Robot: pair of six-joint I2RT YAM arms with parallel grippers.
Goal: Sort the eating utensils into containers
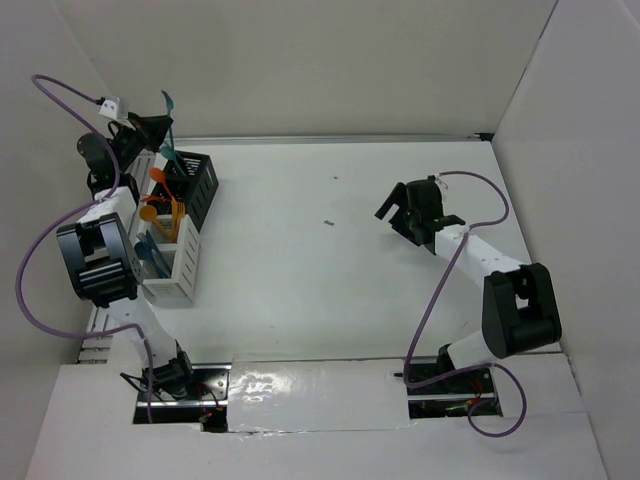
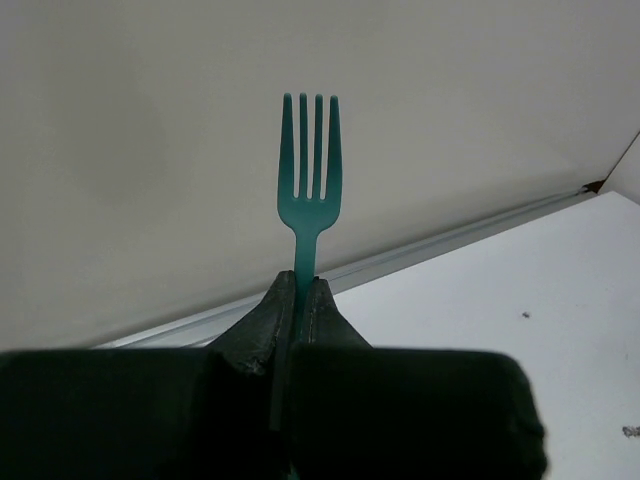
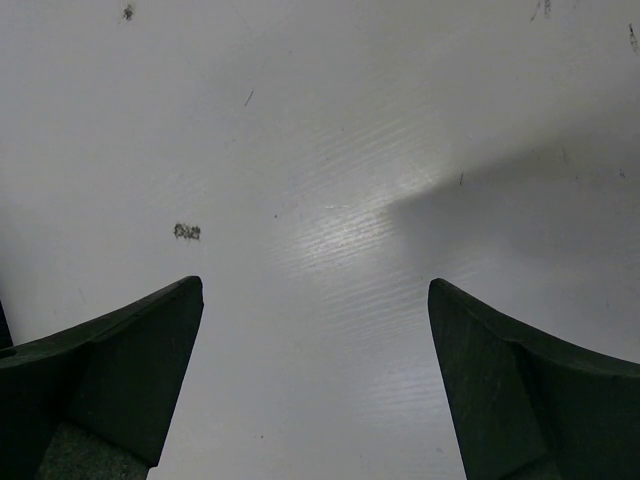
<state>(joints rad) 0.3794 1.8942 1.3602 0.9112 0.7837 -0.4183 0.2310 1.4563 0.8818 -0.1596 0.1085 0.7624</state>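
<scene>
The teal fork [image 1: 167,101] goes lower first in my left gripper. It is high above the black caddy's back end and would drop short if I opened now.
My left gripper [image 1: 160,125] is shut on a teal fork [image 2: 308,180], tines up; in the left wrist view its handle runs down between the pads [image 2: 300,290]. In the top view the fork [image 1: 167,101] is held above the back end of the black caddy [image 1: 203,187]. The black caddy holds a teal utensil [image 1: 182,163] and orange ones. The white caddy [image 1: 186,262] stands in front of it with orange utensils [image 1: 163,217] and a dark blue one [image 1: 150,250]. My right gripper [image 1: 397,212] is open and empty over bare table [image 3: 320,220].
Both caddies stand in a row along the left wall, close to the left arm. White walls enclose the table at the back and on both sides. Small dark specks [image 1: 328,223] mark the table's middle.
</scene>
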